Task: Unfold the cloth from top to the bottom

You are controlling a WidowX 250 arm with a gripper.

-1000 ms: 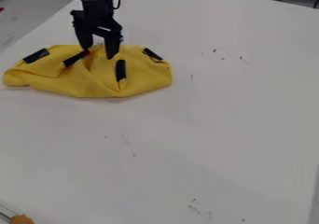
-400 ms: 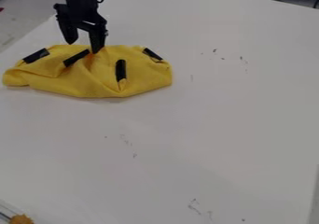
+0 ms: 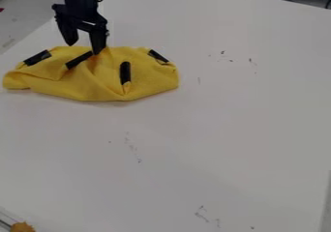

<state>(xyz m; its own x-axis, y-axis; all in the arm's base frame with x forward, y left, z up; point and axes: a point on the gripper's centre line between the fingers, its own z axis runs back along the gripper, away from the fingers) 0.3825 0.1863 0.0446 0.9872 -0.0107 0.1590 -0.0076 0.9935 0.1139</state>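
I will grab the yellow cloth [image 3: 97, 83] by its raised fold beside a black stripe, then unfold it top to bottom.
The black gripper [image 3: 84, 49] hangs at the upper left, over the far edge of the yellow cloth, with its two fingers apart and no cloth seen between them. Its right fingertip overlaps the cloth's top edge near a black strip; whether it touches is hard to tell. The yellow cloth [image 3: 97, 83] lies folded and wrinkled in a wide, low bundle at the upper left of the table. Several black strips mark it, and creases run down its middle.
The white table [image 3: 213, 115] extends right of and below the cloth, with small dark scuffs on it. An orange-brown object [image 3: 22, 227] sits at the bottom left corner. Dark items stand beyond the table's far right edge.
The gripper has moved left and somewhat up, away from the cloth's middle towards its far edge. The cloth lies as before.
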